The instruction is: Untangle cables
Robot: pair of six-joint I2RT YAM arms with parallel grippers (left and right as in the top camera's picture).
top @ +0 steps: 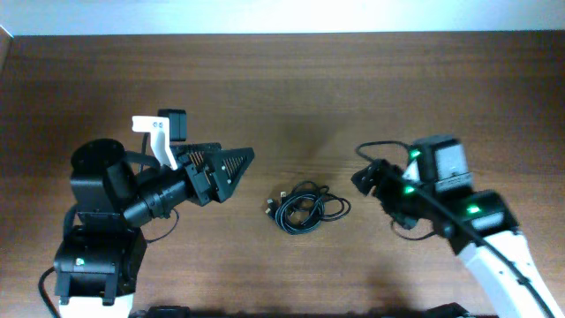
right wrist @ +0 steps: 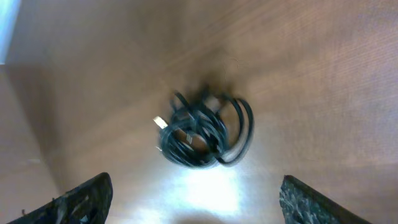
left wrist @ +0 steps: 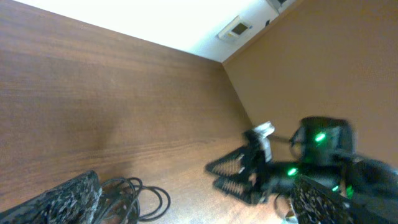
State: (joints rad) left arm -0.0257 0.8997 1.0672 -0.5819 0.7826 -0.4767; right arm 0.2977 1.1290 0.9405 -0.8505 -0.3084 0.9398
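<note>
My left gripper should wait for my right gripper to lift the tangled coil over to it and then grab it by its near edge (top: pixel 284 218) (left wrist: pixel 109 211), so the loops on the opposite side stay free for my right gripper to untangle.
The cables (top: pixel 305 208) are thin black cords lying in one tangled coil on the wooden table, between the two arms. A small plug end sticks out at the coil's left. My left gripper (top: pixel 235 168) is open and empty, hovering left of the coil and apart from it. My right gripper (top: pixel 364 179) is open and empty, just right of the coil. In the left wrist view the coil (left wrist: pixel 132 196) lies beside the left finger of the open jaws (left wrist: pixel 193 190). In the right wrist view the coil (right wrist: pixel 202 132) lies ahead of the wide-open jaws (right wrist: pixel 196 186), blurred.
The brown wooden table (top: pixel 291 88) stretches to a white wall at the back. The right arm (left wrist: pixel 311 162), with green lights, shows across the table in the left wrist view. Thicker black wires run along the right arm (top: pixel 441 221).
</note>
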